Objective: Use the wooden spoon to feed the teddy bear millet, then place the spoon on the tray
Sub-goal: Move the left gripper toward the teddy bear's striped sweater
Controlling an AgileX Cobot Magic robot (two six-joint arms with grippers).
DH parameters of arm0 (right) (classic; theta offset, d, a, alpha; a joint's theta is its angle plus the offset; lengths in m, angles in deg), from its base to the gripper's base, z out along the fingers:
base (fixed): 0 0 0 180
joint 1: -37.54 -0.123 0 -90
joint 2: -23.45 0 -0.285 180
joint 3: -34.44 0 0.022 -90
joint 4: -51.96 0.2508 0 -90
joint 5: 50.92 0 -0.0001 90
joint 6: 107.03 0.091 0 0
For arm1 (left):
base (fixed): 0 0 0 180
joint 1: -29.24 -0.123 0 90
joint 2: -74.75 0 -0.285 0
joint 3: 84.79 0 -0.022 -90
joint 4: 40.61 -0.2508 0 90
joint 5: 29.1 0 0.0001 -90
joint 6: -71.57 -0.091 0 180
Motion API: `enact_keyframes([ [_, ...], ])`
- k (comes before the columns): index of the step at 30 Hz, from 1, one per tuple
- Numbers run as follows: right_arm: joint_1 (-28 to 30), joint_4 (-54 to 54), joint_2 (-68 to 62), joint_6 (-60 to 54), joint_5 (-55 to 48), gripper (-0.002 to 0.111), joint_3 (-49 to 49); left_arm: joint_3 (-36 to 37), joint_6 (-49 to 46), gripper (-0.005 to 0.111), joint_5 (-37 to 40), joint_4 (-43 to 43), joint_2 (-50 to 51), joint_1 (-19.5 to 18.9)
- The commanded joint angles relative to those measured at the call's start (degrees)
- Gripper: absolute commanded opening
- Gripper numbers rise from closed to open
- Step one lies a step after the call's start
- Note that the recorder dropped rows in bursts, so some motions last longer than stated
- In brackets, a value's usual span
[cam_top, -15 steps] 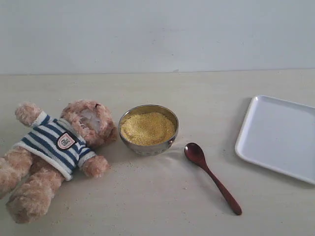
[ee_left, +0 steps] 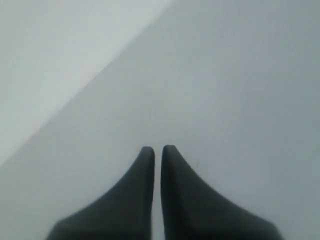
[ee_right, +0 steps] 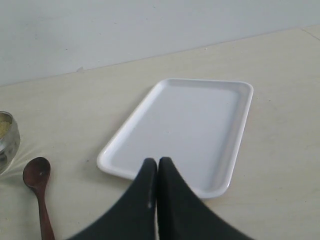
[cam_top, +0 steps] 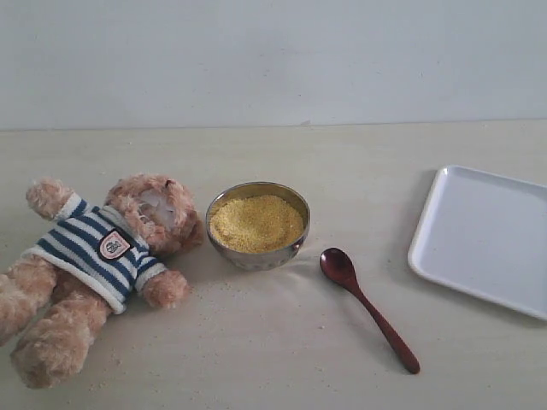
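The teddy bear's face (cam_top: 158, 207) should stay free for the millet, so my left gripper will grip the teddy bear by its striped-shirt body (cam_top: 90, 252) next.
The teddy bear (cam_top: 98, 256) in its striped shirt lies on its back at the left of the table. Beside its head stands the metal bowl (cam_top: 257, 250) heaped with yellow millet (cam_top: 256, 223). The wooden spoon (cam_top: 367, 307) lies on the table right of the bowl, its handle pointing toward the front right; the right wrist view also catches this spoon (ee_right: 39, 190). The white tray (cam_top: 487, 239) sits at the right, empty. My right gripper (ee_right: 157, 161) hovers shut and empty in front of the tray (ee_right: 125, 172), short of its near rim. My left gripper (ee_left: 157, 149) is shut, empty, facing only a plain grey surface.
A pale wall runs behind the beige table (cam_top: 282, 359). Scattered millet grains dot the table around the bowl and the bear. Neither arm shows in the exterior view.
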Motion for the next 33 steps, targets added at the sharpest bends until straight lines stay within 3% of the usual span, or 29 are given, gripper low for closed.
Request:
enact_keyframes([
  [1, -0.1, -0.1, 0.2, 0.1, 0.3, 0.000, -0.1, -11.6, -6.8, 0.005, -7.5, -4.5, 12.0, 0.1],
  [3, -0.1, -0.1, 0.2, 0.1, 0.3, 0.000, -0.1, -19.5, -12.5, 0.005, -0.6, -13.3, 23.2, 0.1],
  [4, -0.1, -0.1, 0.2, 0.1, 0.3, 0.000, -0.1, -24.8, -13.8, 0.005, 6.5, -18.1, 29.8, 0.1],
  [6, -0.1, -0.1, 0.2, 0.1, 0.3, 0.000, -0.1, -36.0, -13.9, 0.005, 27.7, -24.3, 43.7, 0.1],
  [9, -0.1, -0.1, 0.2, 0.1, 0.3, 0.000, -0.1, -54.3, -13.9, 0.005, 60.5, -25.0, 63.0, 0.1],
  [11, -0.1, -0.1, 0.2, 0.1, 0.3, 0.000, -0.1, -64.4, -16.0, 0.005, 75.5, -24.7, 72.5, 0.1],
  [15, -0.1, -0.1, 0.2, 0.1, 0.3, 0.000, -0.1, -74.9, -23.6, 0.005, 94.9, -24.1, 86.7, 0.1],
  [20, -0.1, -0.1, 0.2, 0.1, 0.3, 0.000, -0.1, -75.0, -24.4, 0.005, 99.2, -23.7, 94.0, 0.1],
  [30, -0.1, -0.1, 0.2, 0.1, 0.3, 0.000, -0.1, -73.8, -30.3, 0.005, 96.8, -22.9, 93.6, 0.1],
  [33, -0.1, -0.1, 0.2, 0.1, 0.3, 0.000, -0.1, -73.1, -36.6, 0.017, 98.1, -18.0, 94.0, 0.1],
])
